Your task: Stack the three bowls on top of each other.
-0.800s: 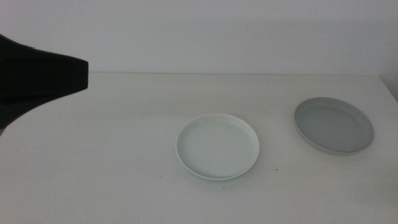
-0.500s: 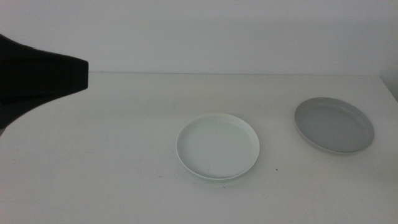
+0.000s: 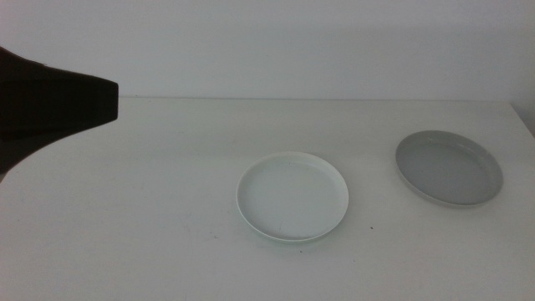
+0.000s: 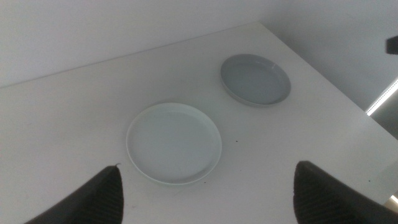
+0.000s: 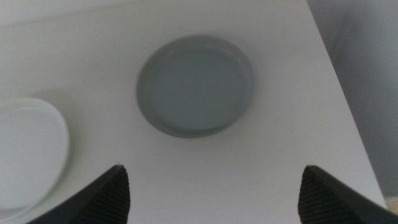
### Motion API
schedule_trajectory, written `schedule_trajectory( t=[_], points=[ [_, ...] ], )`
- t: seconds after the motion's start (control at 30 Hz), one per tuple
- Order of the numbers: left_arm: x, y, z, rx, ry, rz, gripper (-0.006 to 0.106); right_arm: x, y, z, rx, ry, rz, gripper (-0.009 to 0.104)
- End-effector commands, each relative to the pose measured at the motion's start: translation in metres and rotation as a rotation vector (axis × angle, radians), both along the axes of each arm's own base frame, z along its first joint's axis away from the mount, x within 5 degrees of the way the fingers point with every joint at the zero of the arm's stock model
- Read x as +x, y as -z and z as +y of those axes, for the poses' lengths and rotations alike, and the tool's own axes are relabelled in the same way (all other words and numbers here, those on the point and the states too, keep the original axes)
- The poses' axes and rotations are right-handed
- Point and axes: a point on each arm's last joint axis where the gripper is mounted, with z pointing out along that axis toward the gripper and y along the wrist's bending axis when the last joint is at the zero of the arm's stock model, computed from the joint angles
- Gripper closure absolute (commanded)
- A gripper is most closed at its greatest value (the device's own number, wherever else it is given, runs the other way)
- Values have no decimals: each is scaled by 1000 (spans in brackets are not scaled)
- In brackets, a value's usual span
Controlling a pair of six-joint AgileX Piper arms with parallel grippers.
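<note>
My right gripper should pinch the grey bowl by its thin raised rim (image 3: pixel 491 154) next, because the grey bowl's wide round body (image 3: pixel 449 170) is wider than my fingers open.
A white bowl (image 3: pixel 292 196) lies at the table's middle, also seen in the left wrist view (image 4: pixel 174 142). Its near rim has a faint green tint, and I cannot tell whether another bowl lies under it. A grey bowl (image 3: pixel 449 167) sits apart at the right, also in the right wrist view (image 5: pixel 195 84). My left arm (image 3: pixel 54 104) hangs high at the left. Its gripper (image 4: pixel 208 174) is open, well above the white bowl. My right gripper (image 5: pixel 214 177) is open above the table next to the grey bowl, outside the middle view.
The table's right edge (image 5: pixel 339 93) runs close to the grey bowl. A pale wall stands behind the table's far edge (image 3: pixel 318 99). Bare white tabletop (image 3: pixel 142 209) spreads left of the white bowl.
</note>
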Motion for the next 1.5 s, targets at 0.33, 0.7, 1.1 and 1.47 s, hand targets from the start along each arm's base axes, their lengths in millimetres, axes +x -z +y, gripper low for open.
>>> schedule_trajectory(
  t=[0.33, 0.7, 1.1, 1.47],
  points=[
    [-1, 0, 0, -9, -6, 2, 7, 115, 25, -37, -149, 97, 321, 2],
    [-1, 0, 0, -9, -6, 2, 7, 234, 114, -67, -7, 8, 502, 2],
    [-1, 0, 0, -9, -6, 2, 7, 270, 211, -73, 32, 9, 589, 18],
    [-1, 0, 0, -9, -6, 2, 7, 272, 202, -72, 61, 16, 564, 97]
  ],
)
